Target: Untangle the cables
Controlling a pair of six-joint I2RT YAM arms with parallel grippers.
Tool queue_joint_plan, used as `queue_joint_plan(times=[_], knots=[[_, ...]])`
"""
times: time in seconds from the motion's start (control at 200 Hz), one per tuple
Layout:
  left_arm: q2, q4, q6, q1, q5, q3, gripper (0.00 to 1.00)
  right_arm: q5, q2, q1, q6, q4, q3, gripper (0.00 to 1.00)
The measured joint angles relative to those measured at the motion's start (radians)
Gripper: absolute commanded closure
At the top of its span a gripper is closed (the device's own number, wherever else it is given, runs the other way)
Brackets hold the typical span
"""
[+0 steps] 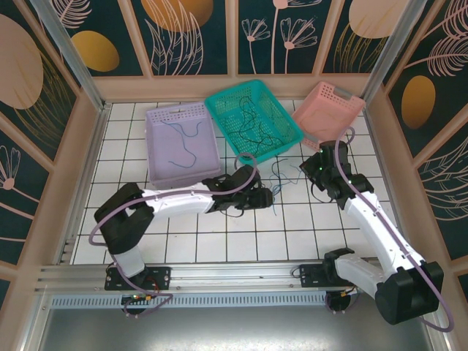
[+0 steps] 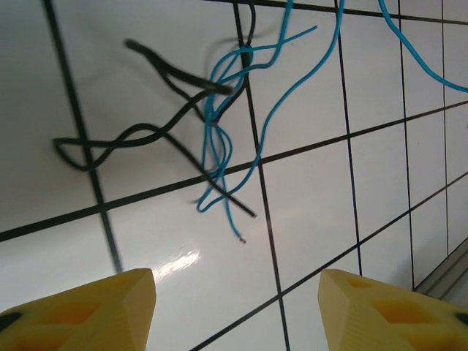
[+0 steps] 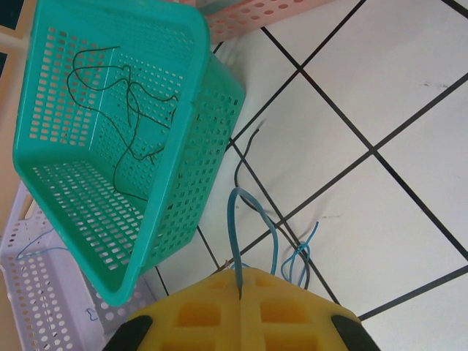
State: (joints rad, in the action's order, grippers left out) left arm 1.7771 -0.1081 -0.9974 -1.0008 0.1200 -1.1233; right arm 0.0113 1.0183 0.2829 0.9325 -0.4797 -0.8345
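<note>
My left gripper needs to grab the black cable [image 2: 124, 135] next, near its loose end [image 2: 240, 205], to pull the cable out of the blue cable.
A blue cable [image 2: 219, 139] and a black cable [image 2: 124, 135] lie twisted together on the white tiles, just ahead of my left gripper [image 2: 238, 292]. Its yellow fingers [image 2: 110, 307] stand apart with nothing between them. From above, the tangle [image 1: 281, 179] lies between my two grippers, with the left gripper [image 1: 265, 197] beside it. My right gripper [image 3: 240, 289] is shut on an end of the blue cable [image 3: 252, 208], which arcs up from the jaws and drops back to the floor. A black strand [image 3: 245, 157] runs under it. The right gripper [image 1: 313, 167] hovers right of the tangle.
Three baskets stand at the back: lavender [image 1: 157, 146] holding a blue wire, teal [image 1: 289, 124] holding thin dark wires, and pink [image 1: 344, 110]. The teal basket [image 3: 194, 124] is close to my right gripper. Walls enclose the tiled table.
</note>
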Motion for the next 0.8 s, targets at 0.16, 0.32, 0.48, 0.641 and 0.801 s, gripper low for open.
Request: queue_joint_plan(times=[0.16,0.32,0.48,0.641,0.801], knots=[[0.064,0.0,-0.024,0.001,0.004,-0.036,0.46,-0.006,0.0,0.0,0.0,0.0,0.0,1.0],[0.112,0.0,-0.05,0.001,-0.005,-0.043,0.55,-0.013,0.0,0.0,0.0,0.0,0.0,1.0],[0.169,-0.001,-0.053,0.001,-0.036,-0.109,0.72,-0.013,-0.004,0.0,0.0,0.0,0.011,1.0],[0.176,0.0,-0.043,0.001,-0.078,-0.127,1.0,-0.013,-0.006,-0.013,-0.011,-0.003,0.029,1.0],[0.123,-0.01,-0.044,0.001,-0.149,-0.076,1.0,-0.021,-0.007,-0.089,-0.045,-0.004,0.034,1.0]])
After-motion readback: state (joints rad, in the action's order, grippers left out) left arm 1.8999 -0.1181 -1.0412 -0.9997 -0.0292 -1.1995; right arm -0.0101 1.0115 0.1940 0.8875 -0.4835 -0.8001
